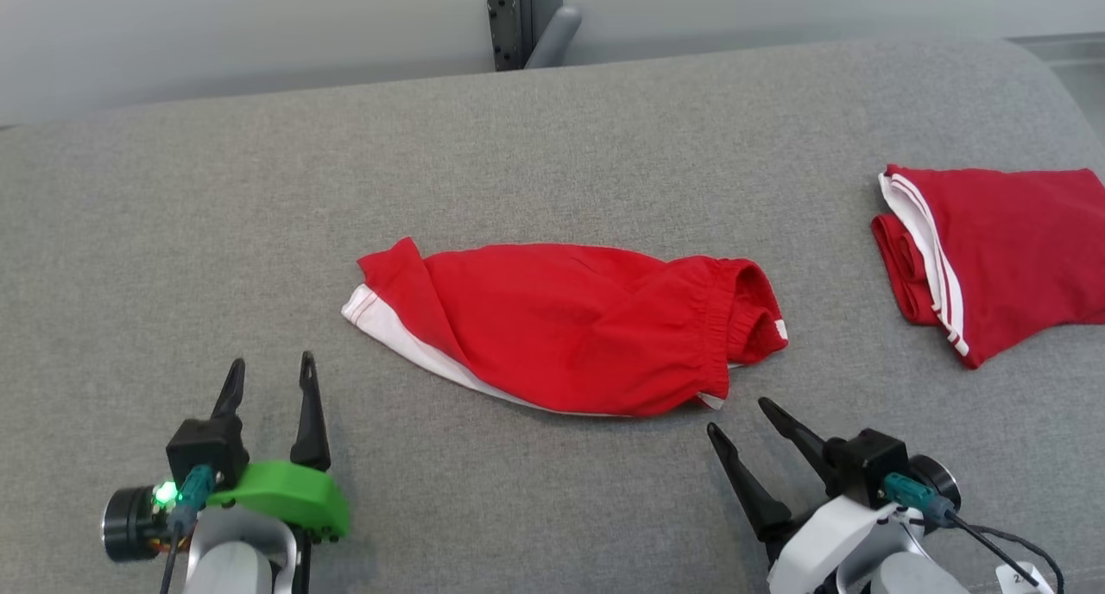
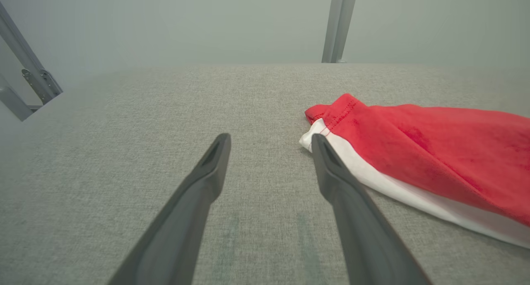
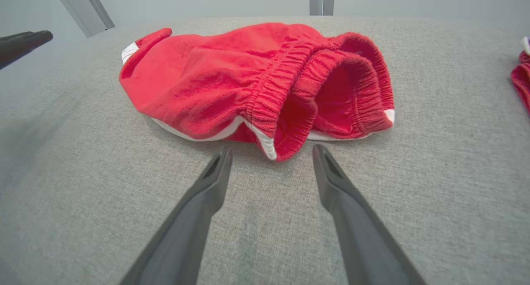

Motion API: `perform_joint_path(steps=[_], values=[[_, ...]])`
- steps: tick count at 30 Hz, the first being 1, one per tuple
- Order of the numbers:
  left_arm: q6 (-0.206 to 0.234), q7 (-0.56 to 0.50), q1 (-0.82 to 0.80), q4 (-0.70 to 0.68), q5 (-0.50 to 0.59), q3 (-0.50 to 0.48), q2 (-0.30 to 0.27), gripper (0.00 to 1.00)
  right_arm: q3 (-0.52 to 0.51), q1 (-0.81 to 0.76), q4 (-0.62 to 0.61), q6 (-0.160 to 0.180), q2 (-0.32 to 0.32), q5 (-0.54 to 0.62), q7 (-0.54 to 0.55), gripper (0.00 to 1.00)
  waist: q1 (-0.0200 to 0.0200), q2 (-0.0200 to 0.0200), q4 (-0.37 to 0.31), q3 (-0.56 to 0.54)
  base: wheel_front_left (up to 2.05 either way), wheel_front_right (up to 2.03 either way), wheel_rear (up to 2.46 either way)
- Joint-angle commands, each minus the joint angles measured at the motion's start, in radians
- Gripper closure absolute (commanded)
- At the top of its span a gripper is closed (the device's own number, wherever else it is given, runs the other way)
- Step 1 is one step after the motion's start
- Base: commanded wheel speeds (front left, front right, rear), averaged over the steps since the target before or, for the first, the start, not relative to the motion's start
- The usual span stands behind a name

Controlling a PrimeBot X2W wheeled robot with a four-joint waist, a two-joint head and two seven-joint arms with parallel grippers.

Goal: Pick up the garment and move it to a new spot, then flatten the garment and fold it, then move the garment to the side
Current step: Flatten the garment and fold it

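Observation:
My right gripper grabs the shorts by the waistband's white-tipped corner (image 1: 711, 399) (image 3: 268, 148) next, since it juts out from the crumpled shorts as a loose fold.
The garment (image 1: 570, 322) is a pair of red shorts with white trim, lying crumpled lengthwise in the middle of the grey cloth surface. Its elastic waistband (image 3: 314, 90) gapes toward the right wrist view; its hem end (image 2: 331, 119) points left. My right gripper (image 1: 738, 413) is open just below the waistband corner, fingertips a little short of the cloth, nothing between them. My left gripper (image 1: 269, 368) is open to the lower left of the hem, apart from the garment (image 2: 434, 156), with nothing between its fingers. In the left wrist view its right fingertip (image 2: 321, 146) sits close beside the white trim.
A second red garment (image 1: 993, 253) with white stripes lies folded at the right edge of the grey surface (image 1: 552, 145). A grey metal post (image 1: 522, 20) stands behind the far edge. A pale wall lies beyond.

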State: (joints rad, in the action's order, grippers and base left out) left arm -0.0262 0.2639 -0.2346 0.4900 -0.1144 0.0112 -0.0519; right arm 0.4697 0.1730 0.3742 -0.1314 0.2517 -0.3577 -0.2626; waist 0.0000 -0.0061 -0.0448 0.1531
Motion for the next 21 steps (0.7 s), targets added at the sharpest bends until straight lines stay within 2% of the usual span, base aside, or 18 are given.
perform_joint_path(steps=[1, 6, 11, 21], values=[[0.006, 0.0, 0.039, -0.019, -0.005, -0.01, -0.002, 0.0, -0.007, -0.026, 0.002, 0.002, 0.002, 0.004, -0.003, 0.0, 0.0, 0.0061, 0.011, -0.058, 0.0, 0.0, 0.0], [0.012, 0.0, 0.167, -0.1, -0.024, -0.024, 0.0, 0.0, -0.023, -0.08, -0.001, 0.002, -0.008, 0.009, -0.003, 0.0, 0.0, 0.0061, 0.008, -0.104, 0.0, 0.0, 0.0], [0.026, 0.0, 0.257, -0.158, -0.043, 0.004, 0.0, 0.0, -0.036, -0.113, -0.01, 0.002, -0.017, 0.018, -0.003, 0.0, 0.0, 0.0061, 0.01, -0.116, 0.0, 0.0, 0.0], [0.024, 0.0, 0.234, -0.18, -0.036, 0.039, 0.0, 0.0, -0.051, -0.11, -0.02, 0.002, -0.02, 0.037, -0.003, 0.0, 0.0, 0.0061, 0.024, -0.092, 0.0, 0.0, 0.0]])
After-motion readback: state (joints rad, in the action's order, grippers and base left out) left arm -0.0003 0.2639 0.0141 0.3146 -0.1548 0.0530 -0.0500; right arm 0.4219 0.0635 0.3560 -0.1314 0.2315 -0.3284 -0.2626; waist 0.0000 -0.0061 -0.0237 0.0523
